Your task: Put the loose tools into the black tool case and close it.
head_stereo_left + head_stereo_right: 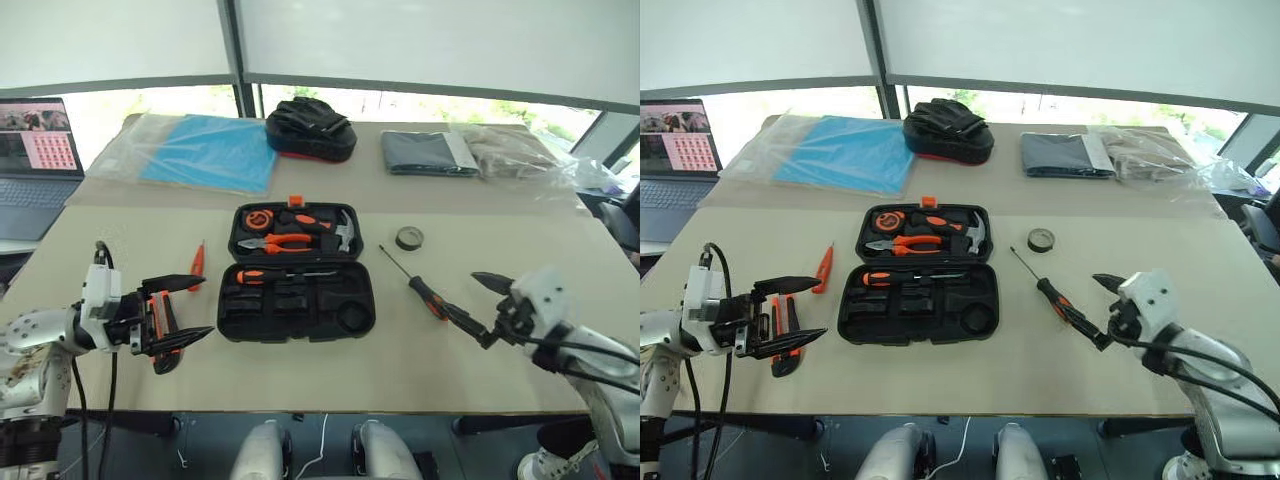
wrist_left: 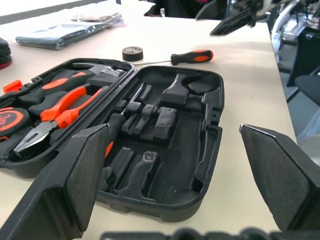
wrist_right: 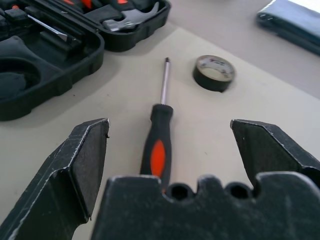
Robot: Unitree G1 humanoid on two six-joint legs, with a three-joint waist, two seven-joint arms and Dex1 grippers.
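Note:
My right gripper needs to go lower before it closes on the screwdriver. My right gripper's fingers are above the screwdriver's handle (image 1: 428, 297), so they would miss if they closed now.
The black tool case (image 1: 366, 312) lies open at mid-table, with pliers, hammer and tape measure in its far half. One orange-black screwdriver (image 1: 285, 273) rests in the near half. A second screwdriver (image 1: 425, 291) lies on the table to the case's right, and a small dark tape roll (image 1: 409, 238) sits beyond it. A small orange tester screwdriver (image 1: 197, 265) lies left of the case. My left gripper (image 1: 205, 307) stands open and empty left of the case, above the utility knife (image 1: 777, 315). My right gripper (image 1: 482, 308) hangs open just behind the loose screwdriver's handle (image 3: 157, 145).
A laptop (image 1: 35, 150) sits at the far left. Along the back lie a blue sheet in clear plastic (image 1: 205, 150), a black and red soft bag (image 1: 310, 130), a dark folded item (image 1: 430, 153) and a crumpled clear bag (image 1: 520, 150).

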